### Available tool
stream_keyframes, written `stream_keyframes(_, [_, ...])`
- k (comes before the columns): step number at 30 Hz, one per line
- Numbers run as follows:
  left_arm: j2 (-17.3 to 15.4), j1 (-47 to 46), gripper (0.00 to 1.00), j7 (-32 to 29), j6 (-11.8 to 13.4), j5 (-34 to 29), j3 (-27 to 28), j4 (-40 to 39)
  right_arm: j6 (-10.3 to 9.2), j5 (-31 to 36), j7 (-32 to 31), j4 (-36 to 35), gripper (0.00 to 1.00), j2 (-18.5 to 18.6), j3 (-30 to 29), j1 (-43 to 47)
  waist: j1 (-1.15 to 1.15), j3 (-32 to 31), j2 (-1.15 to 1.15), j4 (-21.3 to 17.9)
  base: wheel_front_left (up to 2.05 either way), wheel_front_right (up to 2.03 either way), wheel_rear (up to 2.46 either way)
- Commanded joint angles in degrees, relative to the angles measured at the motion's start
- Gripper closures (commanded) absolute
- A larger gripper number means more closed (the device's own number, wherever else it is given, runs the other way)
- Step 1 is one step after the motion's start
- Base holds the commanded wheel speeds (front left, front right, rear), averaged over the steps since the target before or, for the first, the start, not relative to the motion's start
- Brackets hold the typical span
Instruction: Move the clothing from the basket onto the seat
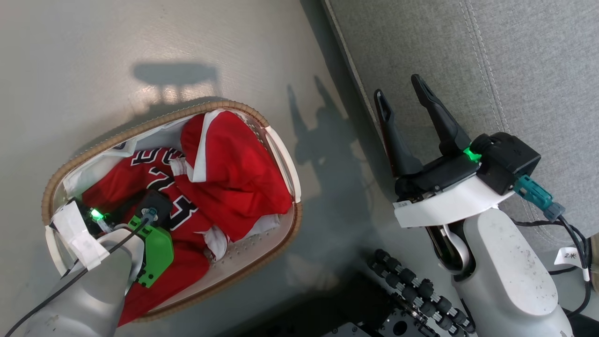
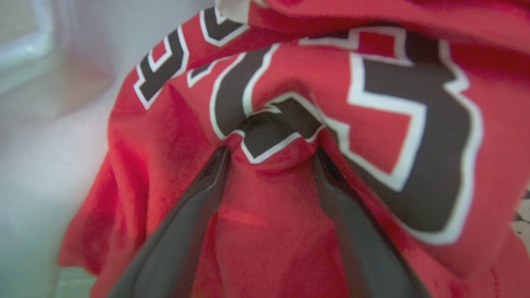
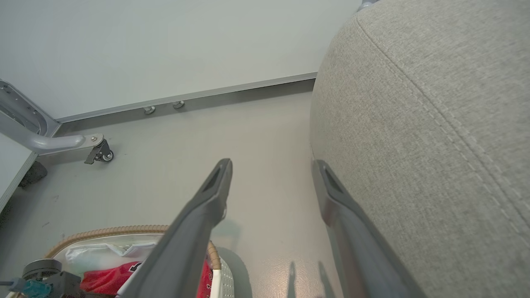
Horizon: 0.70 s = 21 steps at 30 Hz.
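Next, my left gripper pinches that raised fold (image 2: 275,141) between its fingers to move the red clothing onto the seat, since the rest of it lies bunched.
The clothing (image 1: 234,173) is bright red with black-and-white lettering and lies bunched in the oval basket (image 1: 154,121), which has a brown woven rim and stands on the floor at the left. My left forearm (image 1: 93,276) reaches down into the basket. In the left wrist view my left gripper (image 2: 271,152) is open, its fingers pressed into the clothing (image 2: 372,124) with a raised fold of red cloth between them. My right gripper (image 1: 398,86) is open and holds nothing, hovering at the edge of the light grey seat (image 1: 514,70). Its wrist view shows the right gripper (image 3: 272,163) beside the seat (image 3: 434,124), with the basket (image 3: 107,231) below.
My base with black rollers (image 1: 412,290) is at the bottom, between basket and seat. A strip of grey floor (image 1: 327,187) separates the two. A metal frame leg with a caster (image 3: 99,151) stands by the wall. Cables (image 1: 571,243) hang off my right wrist.
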<state>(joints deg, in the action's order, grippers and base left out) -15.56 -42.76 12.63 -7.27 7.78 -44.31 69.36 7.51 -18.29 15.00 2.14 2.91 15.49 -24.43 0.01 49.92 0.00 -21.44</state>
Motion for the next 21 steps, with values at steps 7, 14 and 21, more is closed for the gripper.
stream_keyframes(7, [0.48,-1.35,1.0,-3.12,0.2,0.83,-0.66,2.84,-0.04,-0.9,0.27,-0.06,0.0,0.07,0.12,-1.29,-0.01,-0.25,0.0,-0.57,0.0,0.0,0.0])
stream_keyframes(14, [2.05,0.95,1.0,-0.94,-0.1,2.83,-0.33,3.22,-0.04,-0.28,0.27,0.9,0.0,0.07,-0.75,-0.85,-0.01,-4.49,0.0,-0.04,0.0,0.0,0.0])
stream_keyframes(21, [4.9,5.14,1.0,2.16,-0.21,6.26,1.5,2.11,-0.04,1.91,0.27,3.48,0.0,0.12,-1.76,1.07,-0.01,-13.33,0.0,1.92,0.0,0.0,0.0])
